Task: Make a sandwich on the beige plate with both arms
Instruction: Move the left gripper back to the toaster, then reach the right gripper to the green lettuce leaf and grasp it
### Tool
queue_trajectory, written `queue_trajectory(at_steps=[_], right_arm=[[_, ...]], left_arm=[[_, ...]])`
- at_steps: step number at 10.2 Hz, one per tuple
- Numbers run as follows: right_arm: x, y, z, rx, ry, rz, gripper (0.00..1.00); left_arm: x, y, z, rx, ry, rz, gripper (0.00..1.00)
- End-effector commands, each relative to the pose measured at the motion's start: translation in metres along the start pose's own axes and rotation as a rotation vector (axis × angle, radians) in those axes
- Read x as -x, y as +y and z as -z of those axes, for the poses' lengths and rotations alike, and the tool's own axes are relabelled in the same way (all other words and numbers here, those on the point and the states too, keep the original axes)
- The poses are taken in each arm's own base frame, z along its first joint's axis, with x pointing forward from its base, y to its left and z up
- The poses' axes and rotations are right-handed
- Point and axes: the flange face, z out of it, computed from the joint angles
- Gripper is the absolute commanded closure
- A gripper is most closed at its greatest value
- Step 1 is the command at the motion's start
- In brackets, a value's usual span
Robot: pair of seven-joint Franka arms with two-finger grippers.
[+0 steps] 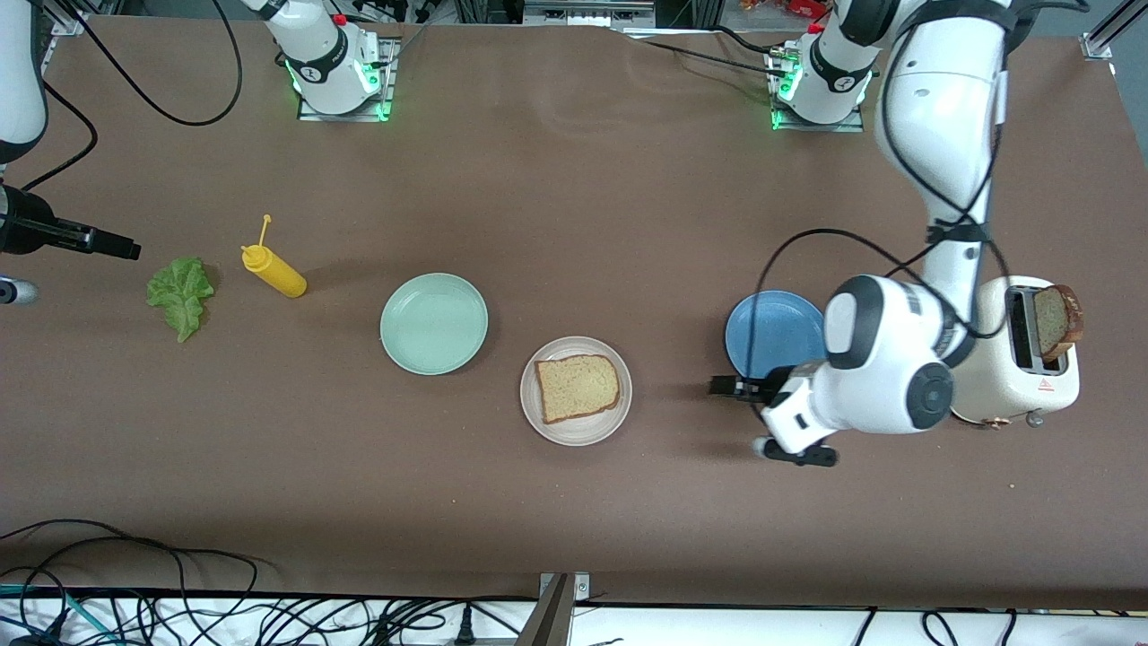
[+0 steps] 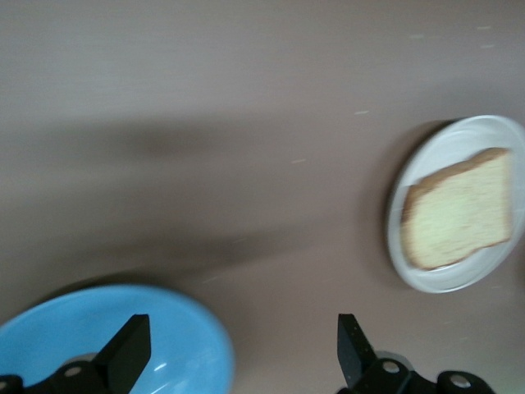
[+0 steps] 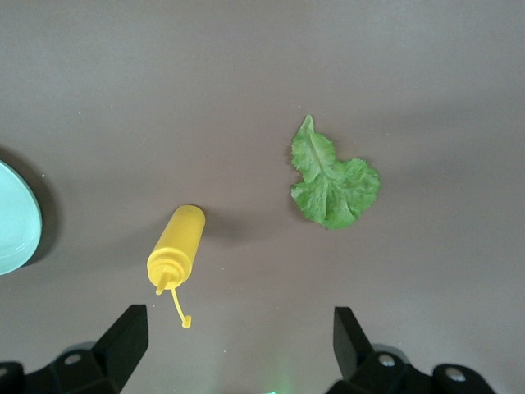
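The green lettuce leaf needs to go on top of the bread on the beige plate. My right gripper should grab the lettuce leaf by its leafy body next.
The beige plate lies in the table's middle, nearer to the front camera than the other plates, with one tan bread slice on it. Both show in the left wrist view: plate, slice. A second bread slice stands in the toaster. The green lettuce leaf lies on the table toward the right arm's end, also in the right wrist view. My left gripper is open and empty at the blue plate's edge. My right gripper is open and empty above the table beside the lettuce.
A yellow mustard bottle stands between the lettuce and the mint-green plate. The blue plate sits between the beige plate and the toaster. Cables run along the table's front edge.
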Motion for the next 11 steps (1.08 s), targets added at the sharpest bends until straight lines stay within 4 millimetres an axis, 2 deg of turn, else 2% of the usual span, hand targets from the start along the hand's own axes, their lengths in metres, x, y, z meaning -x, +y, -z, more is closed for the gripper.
queue_trajectory(at_steps=[1,3,5,6,7,8,10,11], right_arm=[[-0.015,0.014,-0.024,0.019,-0.016,0.021,0.00],[-0.026,0.032,-0.061,0.014,0.004,0.078,0.00],[-0.028,0.061,-0.112,0.005,0.024,0.108,0.00],[-0.031,0.077,-0.140,0.003,0.036,0.128,0.00],[-0.035,0.089,-0.165,0.001,0.030,0.139,0.00],[-0.038,0.095,-0.187,-0.002,0.015,0.143,0.00],[-0.042,0.101,-0.237,0.001,0.023,0.140,0.00],[-0.043,0.110,-0.256,0.004,0.037,0.160,0.00]], left_arm=[[0.024,-0.045,0.060,-0.177,-0.035,0.039,0.00],[0.037,-0.100,0.111,-0.171,0.008,0.115,0.00],[0.054,-0.136,0.147,-0.205,0.020,0.156,0.00],[0.062,-0.136,0.168,-0.252,0.042,0.150,0.00],[0.067,-0.134,0.180,-0.261,0.057,0.157,0.00],[0.069,-0.132,0.182,-0.262,0.052,0.159,0.00],[0.073,-0.143,0.194,-0.340,0.059,0.158,0.00],[0.075,-0.150,0.198,-0.341,0.064,0.169,0.00]])
